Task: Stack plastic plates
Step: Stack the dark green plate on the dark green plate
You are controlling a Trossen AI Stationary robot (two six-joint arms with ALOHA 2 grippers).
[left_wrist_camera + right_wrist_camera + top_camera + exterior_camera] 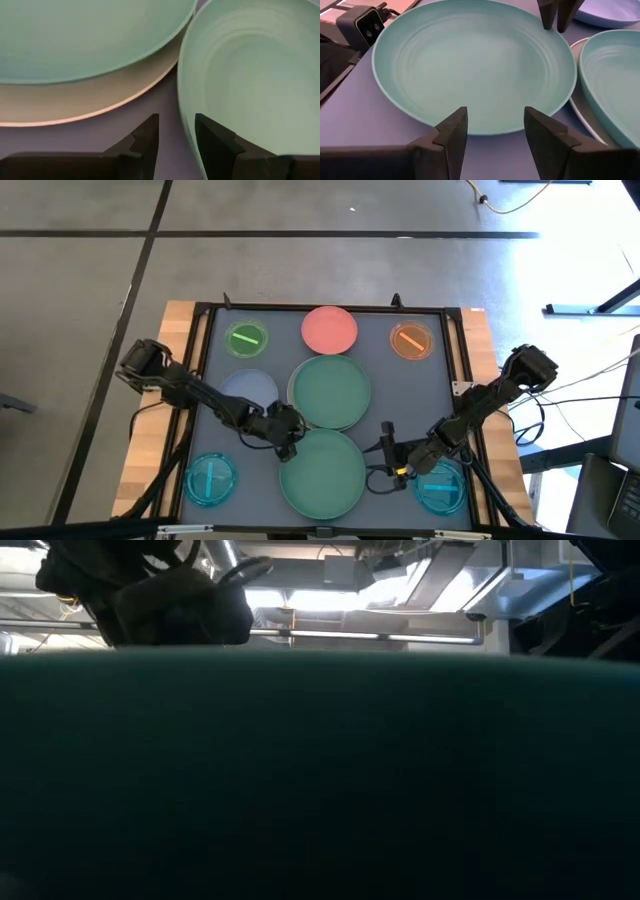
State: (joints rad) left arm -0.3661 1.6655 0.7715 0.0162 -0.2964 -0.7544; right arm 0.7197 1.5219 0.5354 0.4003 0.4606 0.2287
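Note:
The loose green plate should next be grabbed by its raised rim (284, 464) with my left gripper, so it can be stacked onto the other green plate (330, 390).
A large green plate (322, 472) (470, 60) lies flat at the table's near middle and fills the low view (320, 780). My left gripper (287, 442) (176, 131) is open at its far-left rim, one finger over the plate's inside and one outside. My right gripper (386, 442) (495, 117) is open at its right rim and touches nothing. A second green plate (330, 390) (90, 35) rests on a cream one (75, 107) at the centre. The pale blue plate (248, 386) lies left of that pair. My left gripper straddles the near green plate's far-left rim (186, 125) from above, slanting down. A strip of table shows between the outer finger (150, 137) and the rim. I cannot tell whether the inner finger (210, 142) touches the plate.
Along the far edge lie a small green plate (246, 338), a pink plate (329, 328) and an orange one (412, 340). Cyan plates sit near left (210, 478) and near right (442, 488), the latter under my right arm. A small camera (360, 25) stands by the near edge.

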